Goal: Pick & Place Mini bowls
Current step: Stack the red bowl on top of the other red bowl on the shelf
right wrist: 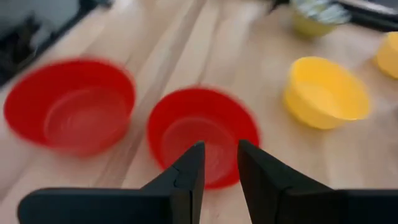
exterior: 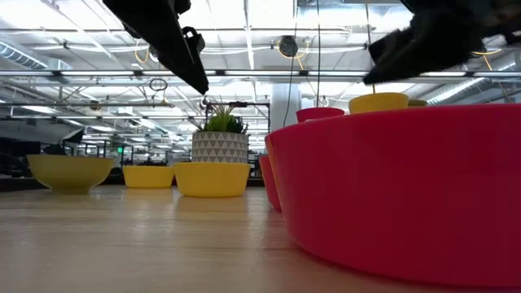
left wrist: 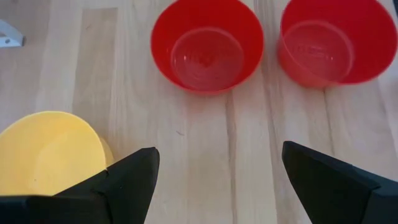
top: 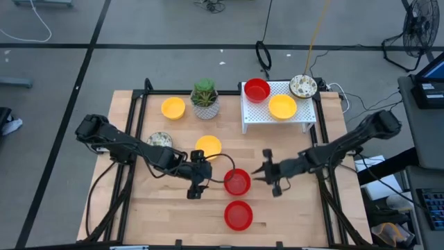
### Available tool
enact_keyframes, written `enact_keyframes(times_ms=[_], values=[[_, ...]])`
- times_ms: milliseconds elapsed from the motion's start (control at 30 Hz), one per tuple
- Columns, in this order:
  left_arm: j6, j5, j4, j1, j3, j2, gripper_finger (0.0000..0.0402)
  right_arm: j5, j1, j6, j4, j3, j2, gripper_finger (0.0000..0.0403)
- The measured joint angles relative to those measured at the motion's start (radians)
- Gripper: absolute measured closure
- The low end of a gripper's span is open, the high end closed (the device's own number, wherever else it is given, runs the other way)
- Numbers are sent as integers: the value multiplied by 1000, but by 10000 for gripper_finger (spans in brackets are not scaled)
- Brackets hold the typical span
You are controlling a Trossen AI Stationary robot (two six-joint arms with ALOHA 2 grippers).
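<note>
I will next use my left gripper to grab the middle red bowl by its rim (top: 225, 185), so that I can stack it in the red bowl on the white rack.
Two red mini bowls stand on their bases on the table: one (top: 237, 182) between my grippers, one (top: 238, 215) nearer the near edge. A yellow bowl (top: 208, 146), another yellow one (top: 173, 107) and a speckled one (top: 159, 141) also stand on the table. A red bowl (top: 257, 89), a yellow one (top: 282, 106) and a speckled one (top: 303, 85) sit on the white rack (top: 305, 119). My left gripper (top: 208, 178) hovers wide open left of the middle red bowl (left wrist: 207, 45). My right gripper (right wrist: 221, 171) hovers at that bowl's right rim (right wrist: 202, 134), a narrow gap between its fingers.
A potted plant (top: 205, 99) stands at the far side between the far yellow bowl and the rack. The low view shows both grippers raised above bowl height, the left (exterior: 167, 37) and the right (exterior: 423, 41). Bare wood lies along the near edge on both sides of the nearest red bowl.
</note>
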State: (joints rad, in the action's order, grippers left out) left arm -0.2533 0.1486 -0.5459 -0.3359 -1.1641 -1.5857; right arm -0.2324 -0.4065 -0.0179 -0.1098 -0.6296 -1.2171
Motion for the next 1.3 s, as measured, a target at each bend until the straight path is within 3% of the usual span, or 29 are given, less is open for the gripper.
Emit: enact_keyframes(times_ms=[167, 467, 833, 1100, 1300], values=[[-57, 0, -3, 0, 0, 0, 62, 31, -38, -82, -81, -3, -115, 320], [-82, 0, 41, 1, 0, -7, 62, 54, -41, -100, -2, -84, -217, 289], [487, -17, 279, -18, -1, -177, 62, 51, -41, 20, 78, -91, -125, 284], [652, -25, 392, -3, -1, -287, 62, 51, -39, 30, 93, -91, -122, 286], [667, -112, 414, 41, 0, -326, 62, 50, -36, 30, 92, -91, -122, 287]])
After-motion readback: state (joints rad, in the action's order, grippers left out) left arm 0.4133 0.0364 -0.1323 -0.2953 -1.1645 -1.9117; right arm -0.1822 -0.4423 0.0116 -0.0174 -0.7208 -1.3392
